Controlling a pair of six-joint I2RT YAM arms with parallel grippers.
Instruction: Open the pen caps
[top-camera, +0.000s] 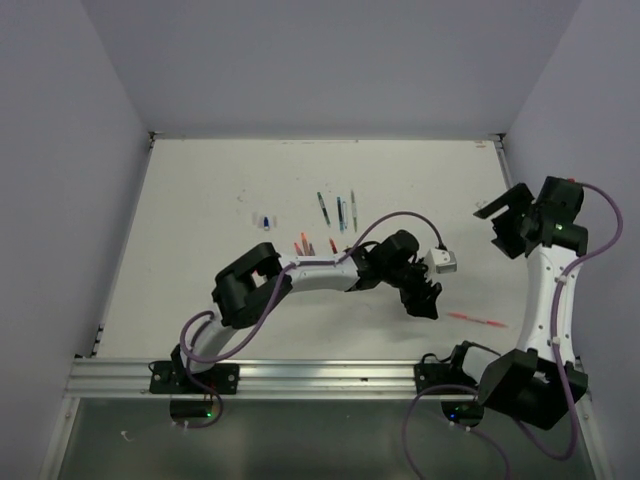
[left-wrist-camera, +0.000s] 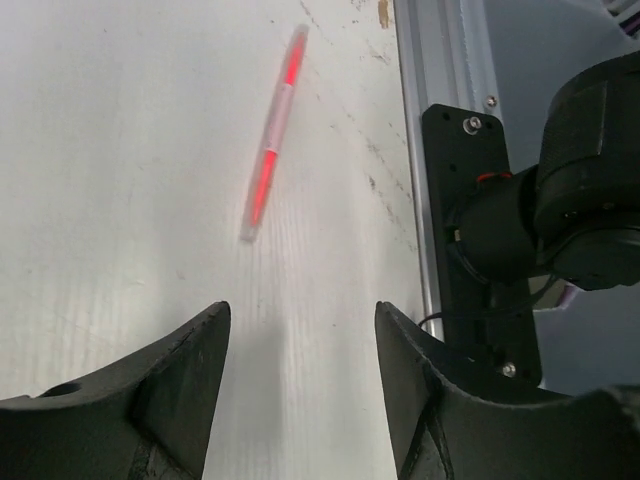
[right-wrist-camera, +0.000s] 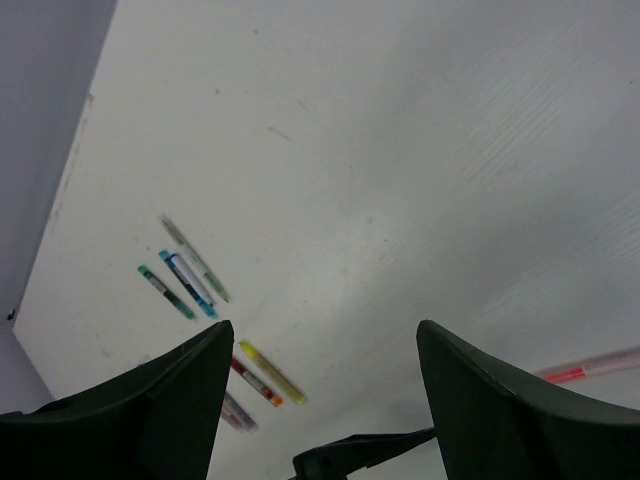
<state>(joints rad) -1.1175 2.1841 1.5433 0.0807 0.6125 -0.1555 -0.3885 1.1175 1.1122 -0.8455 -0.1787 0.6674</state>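
Next, my left gripper grabs the red pen by its near end (top-camera: 457, 316) (left-wrist-camera: 259, 199) to hand it over. Its middle and far end stay free for my right gripper.
A red pen (top-camera: 478, 320) lies alone on the table near the right arm's base. In the left wrist view this red pen (left-wrist-camera: 272, 150) rests a little ahead of my left gripper (left-wrist-camera: 302, 320), which is open and empty above bare table. Whether its cap is on I cannot tell. Several more pens (top-camera: 338, 212) lie at the table's middle, among them green, blue and teal ones (right-wrist-camera: 185, 283) and a yellow one (right-wrist-camera: 272, 372). A tiny blue cap (top-camera: 266, 220) sits left of them. My right gripper (right-wrist-camera: 325, 340) hangs high at the right, open and empty.
The right arm's base and its black mounting plate (left-wrist-camera: 480, 200) stand beside the table's metal edge rail (left-wrist-camera: 425, 150). The left arm (top-camera: 300, 272) stretches across the table's middle, just in front of the pen group. Grey walls close in the table on three sides.
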